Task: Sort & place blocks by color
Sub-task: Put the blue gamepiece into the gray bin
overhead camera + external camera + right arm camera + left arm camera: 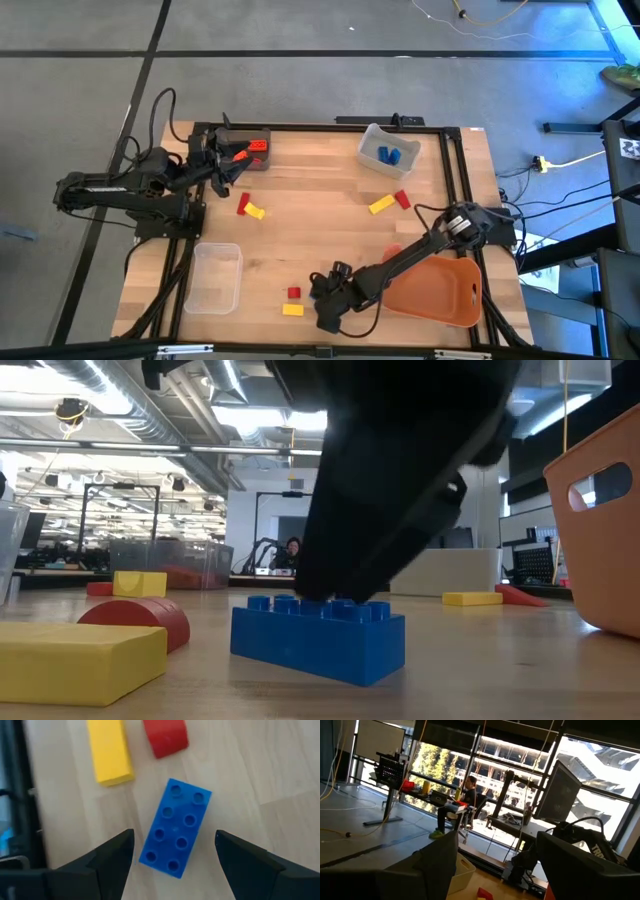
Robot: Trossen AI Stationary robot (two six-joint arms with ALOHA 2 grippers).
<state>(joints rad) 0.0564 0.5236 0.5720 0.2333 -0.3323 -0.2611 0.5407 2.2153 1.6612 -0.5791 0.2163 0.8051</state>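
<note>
In the right wrist view my right gripper's fingers stop above the blue block (175, 827), so closing now would miss it. The gripper lowers next, before it closes.
My right gripper (173, 851) is open and points down near the table's near edge, one finger on either side of a blue eight-stud block (175, 827) that lies flat on the wood. The low view shows the same blue block (318, 635) under the dark gripper (400, 490). Just left of it lie a red block (293, 292) and a yellow block (292, 309). My left gripper (222, 165) is open at the grey bin (258, 137), which holds red and orange blocks (255, 147). Other pairs lie at mid-table: red and yellow (249, 208), yellow and red (390, 202).
A clear bin (217, 275) stands at the near left. An orange tray (440, 295) sits right of my right gripper, under that arm. A pale bin (388, 152) at the far right holds blue blocks. Bare wood lies at mid-table. A person sits in the room beyond (465, 800).
</note>
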